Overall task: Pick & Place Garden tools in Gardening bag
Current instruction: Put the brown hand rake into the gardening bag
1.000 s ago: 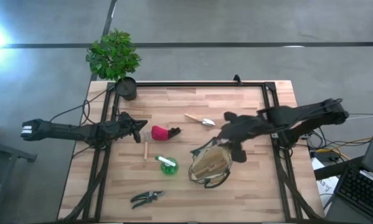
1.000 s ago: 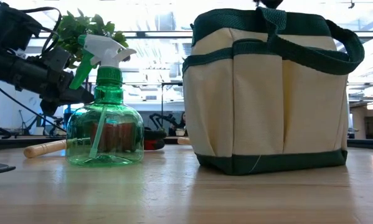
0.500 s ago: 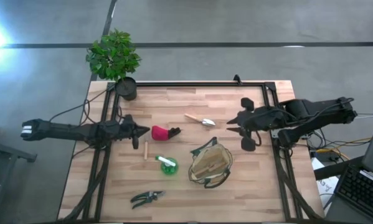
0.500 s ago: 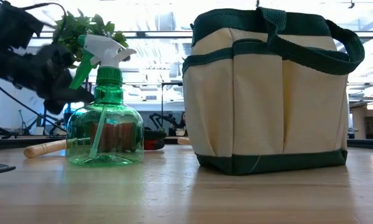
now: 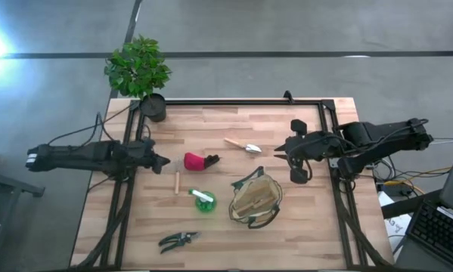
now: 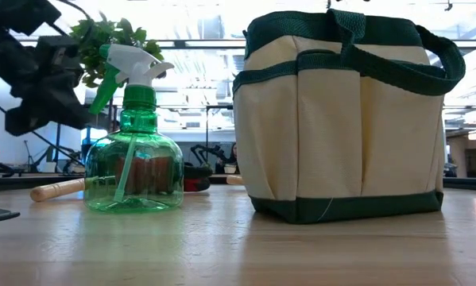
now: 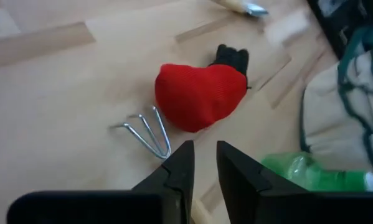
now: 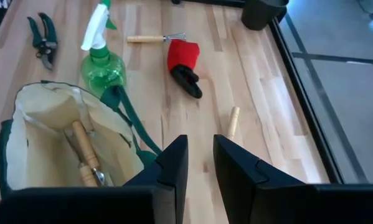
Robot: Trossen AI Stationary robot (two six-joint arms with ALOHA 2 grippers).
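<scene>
My left gripper grabs the rake by its wooden handle next, since the small hand rake's metal tines curl out at its head.
The tan gardening bag [image 5: 256,199] with green trim stands open at the table's near middle, and a wooden-handled tool [image 8: 83,152] lies inside it. The green spray bottle [image 5: 203,200] stands left of it. The dark shears [image 5: 178,240] lie near the front edge. The red-and-black item [image 5: 198,161], a small hand rake [image 5: 176,181] and a trowel [image 5: 243,145] lie on the table. My left gripper [image 5: 162,161] is part open and empty, just left of the red item [image 7: 198,93]. My right gripper [image 5: 283,151] is shut and empty, to the far right of the bag.
A leafy plant in a black pot [image 5: 153,107] stands at the far left corner. A black frame rail [image 5: 241,101] runs round the table. There is bare wood between the trowel and the bag and along the table's right side.
My right gripper has drawn back from above the bag toward the table's right and far side, and it is clear of the bag now. My left gripper has moved back a little toward the left edge. The tools on the table have stayed where they were.
</scene>
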